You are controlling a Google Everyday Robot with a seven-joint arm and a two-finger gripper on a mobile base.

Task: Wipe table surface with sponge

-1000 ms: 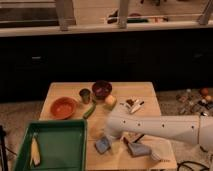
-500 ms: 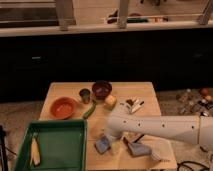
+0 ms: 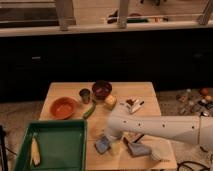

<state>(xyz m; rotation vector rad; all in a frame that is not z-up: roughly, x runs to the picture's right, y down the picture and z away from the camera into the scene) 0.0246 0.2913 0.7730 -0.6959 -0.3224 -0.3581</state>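
Observation:
My gripper is to wipe the table surface, so it should next grab the blue-grey sponge by its edge (image 3: pixel 107 143) opposite the green tray.
The table surface (image 3: pixel 145 97) is a light tan wooden top. The blue-grey sponge (image 3: pixel 102 145) lies flat near its front edge, just right of the green tray. My white arm reaches in from the right across the front of the table. My gripper (image 3: pixel 114 145) hangs down at the arm's left end, on the sponge's right edge. It is closed on the sponge, holding it against the table. The arm hides part of the table behind it.
A green plastic tray (image 3: pixel 55 150) with a pale item sits at the front left. An orange bowl (image 3: pixel 63 107), a small cup (image 3: pixel 85 94), a dark bowl (image 3: pixel 102 90), a pale yellow chunk (image 3: pixel 110 102) and a green vegetable (image 3: pixel 89 111) stand behind. A greyish-blue block (image 3: pixel 139 149) lies front right.

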